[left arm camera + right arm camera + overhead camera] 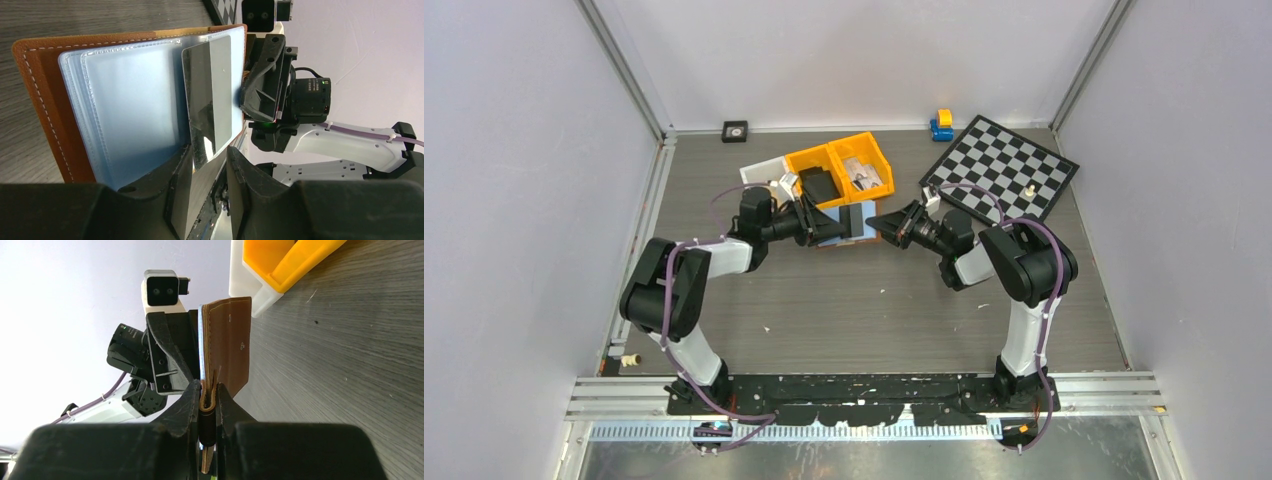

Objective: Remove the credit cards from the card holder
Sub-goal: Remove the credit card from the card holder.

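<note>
The card's loose end sticks out of the sleeve between my left gripper's open fingers. My left gripper should close on the card now, as it would catch the card.
The card holder (842, 226), reddish-brown with pale blue plastic sleeves (130, 110), is held up above the table between the two arms, spread open. My right gripper (208, 400) is shut on its folded leather edge (232, 345). A shiny grey credit card (210, 100) sticks out of a sleeve toward my left gripper (210, 165). The left jaws stand open around the card's end: the card leans on one finger and there is a gap to the other. In the top view the left gripper (819, 225) meets the holder from the left and the right gripper (886, 225) from the right.
Just behind the holder stand two yellow bins (839, 165), one holding a black wallet-like object (817, 183), beside a white tray (762, 170). A chessboard (1002, 168) lies at the back right, a blue-and-yellow toy (941, 124) beyond it. White walls enclose the table.
</note>
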Available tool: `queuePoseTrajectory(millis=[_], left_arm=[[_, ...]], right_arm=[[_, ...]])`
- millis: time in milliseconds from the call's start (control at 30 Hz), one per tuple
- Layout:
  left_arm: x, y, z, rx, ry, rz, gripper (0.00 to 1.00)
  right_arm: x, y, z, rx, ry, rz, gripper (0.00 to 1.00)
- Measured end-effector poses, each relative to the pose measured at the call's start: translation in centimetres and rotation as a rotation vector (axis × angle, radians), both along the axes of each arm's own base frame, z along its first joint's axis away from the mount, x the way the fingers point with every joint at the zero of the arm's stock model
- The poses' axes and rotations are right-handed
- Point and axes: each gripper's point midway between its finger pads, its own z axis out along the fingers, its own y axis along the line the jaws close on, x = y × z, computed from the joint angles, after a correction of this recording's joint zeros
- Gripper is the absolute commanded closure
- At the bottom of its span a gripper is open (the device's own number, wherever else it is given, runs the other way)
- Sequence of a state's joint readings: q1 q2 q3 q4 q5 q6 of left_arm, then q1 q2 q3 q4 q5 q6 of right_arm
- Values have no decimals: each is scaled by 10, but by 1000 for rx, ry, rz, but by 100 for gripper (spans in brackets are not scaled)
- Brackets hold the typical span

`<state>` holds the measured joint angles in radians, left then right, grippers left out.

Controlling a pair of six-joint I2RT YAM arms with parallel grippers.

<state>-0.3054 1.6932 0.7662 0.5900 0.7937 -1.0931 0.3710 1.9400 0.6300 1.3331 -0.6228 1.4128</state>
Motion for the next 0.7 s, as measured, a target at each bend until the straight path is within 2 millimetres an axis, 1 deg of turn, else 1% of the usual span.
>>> queuePoseTrajectory(millis=[400,467,600,700], left_arm=[[-1,-2,-9,-14,41,-10,67],[-1,-2,-9,-14,42,-10,70],[0,-2,-9,-15,46,-9,83],[2,-2,-8,-30,45,-5,90]], right_arm=[[-2,1,-2,-2,7,3,100],[-2,1,-2,-2,8,4,100],[-4,3,-2,-2,7,9,99],[-5,5,-2,-1,7,15,100]])
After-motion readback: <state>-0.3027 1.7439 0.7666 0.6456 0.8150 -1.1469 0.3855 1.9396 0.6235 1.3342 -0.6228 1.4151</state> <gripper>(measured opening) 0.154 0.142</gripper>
